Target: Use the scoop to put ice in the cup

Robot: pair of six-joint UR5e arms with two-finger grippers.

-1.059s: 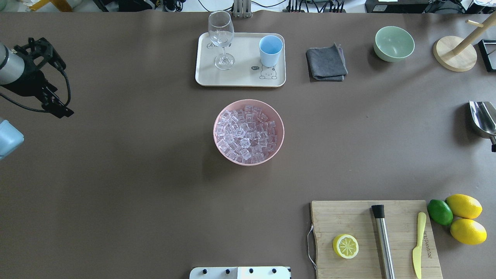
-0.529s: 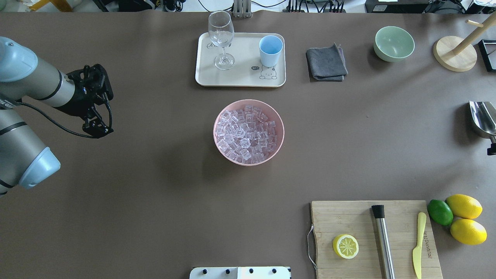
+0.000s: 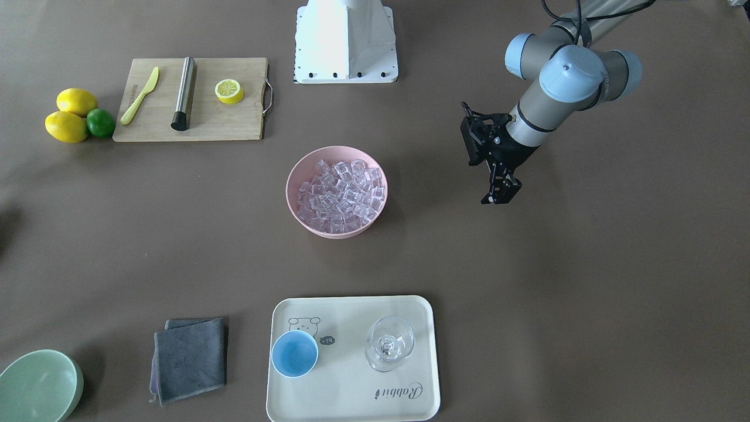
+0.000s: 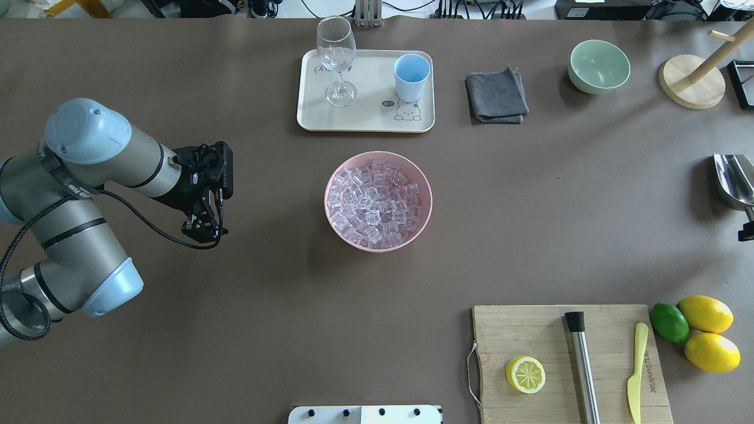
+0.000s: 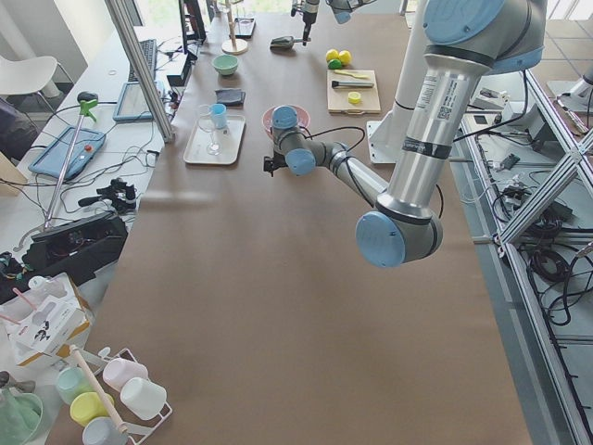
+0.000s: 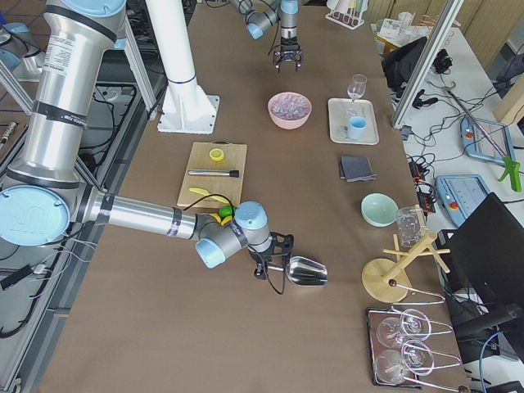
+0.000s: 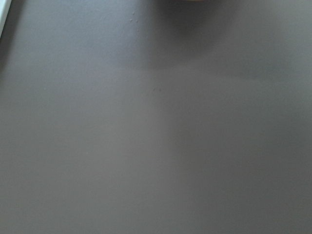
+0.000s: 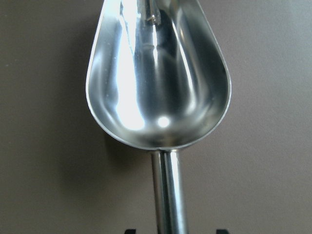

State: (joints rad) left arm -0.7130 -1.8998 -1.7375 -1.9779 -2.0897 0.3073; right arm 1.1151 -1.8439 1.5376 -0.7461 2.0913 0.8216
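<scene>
My right gripper should take the steel scoop by its handle (image 8: 168,190) next. Then it can scoop ice into the cup.
The ice (image 4: 377,200) fills a pink bowl (image 4: 326,200) at mid table; it also shows in the front view (image 3: 343,193). The light blue cup (image 4: 411,76) stands upright on a cream tray (image 4: 365,118), and in the front view (image 3: 295,353). The steel scoop (image 4: 733,182) lies on the table at the far right. In the right wrist view the scoop (image 8: 158,83) is empty. My right gripper (image 8: 175,230) is open, its fingertips on either side of the handle with gaps. My left gripper (image 4: 203,232) is open and empty, left of the bowl.
A stemmed glass (image 4: 336,59) shares the tray. A grey cloth (image 4: 496,95), a green bowl (image 4: 598,66) and a wooden stand (image 4: 692,82) are at the back right. A cutting board (image 4: 565,365) holds a lemon half, a steel cylinder and a knife; whole citrus (image 4: 704,330) lies beside it.
My left arm has swung in from the left edge toward the pink bowl. My right gripper has shifted slightly toward the near side at the scoop's handle. The scoop has not moved.
</scene>
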